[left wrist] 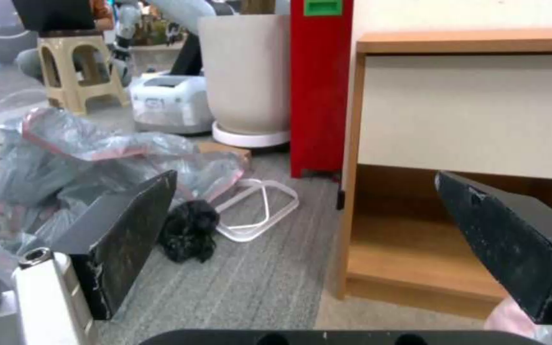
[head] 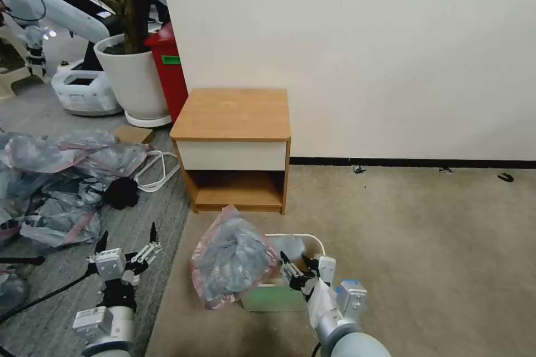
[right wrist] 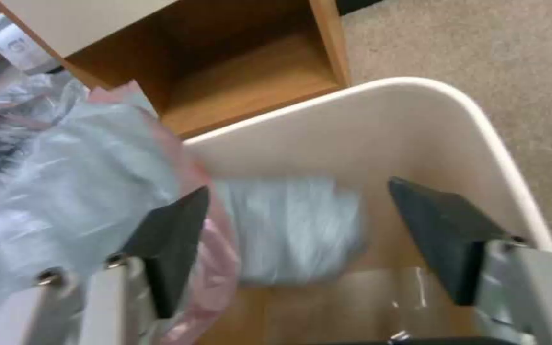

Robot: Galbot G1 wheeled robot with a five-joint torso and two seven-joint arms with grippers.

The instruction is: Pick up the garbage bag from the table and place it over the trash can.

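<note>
My right gripper will next pinch the garbage bag by its pink edge [head: 272,256]. The pink edge hangs free over the can, while the grey film [head: 232,260] lies bunched.
The garbage bag [head: 231,259], grey and translucent with a pinkish-red edge, lies bunched over the left side of the beige trash can [head: 273,297]. In the right wrist view part of the bag [right wrist: 65,182] hangs outside the trash can's rim [right wrist: 480,115] and part sags inside. My right gripper [head: 296,270] [right wrist: 302,239] is open over the can's mouth, one finger [right wrist: 174,239] touching the bag's pink edge. My left gripper [head: 128,245] [left wrist: 314,239] hovers open over the grey carpet to the left, holding nothing. The table [head: 234,117] [left wrist: 467,110] stands just behind the can, its top bare.
A heap of grey-pink bags [head: 61,178] [left wrist: 84,158], a black clump [head: 120,192] and a white loop [head: 159,170] lie on the floor at left. The red bin [head: 170,67] and white plant pot [head: 131,78] stand behind. Beige carpet stretches to the right.
</note>
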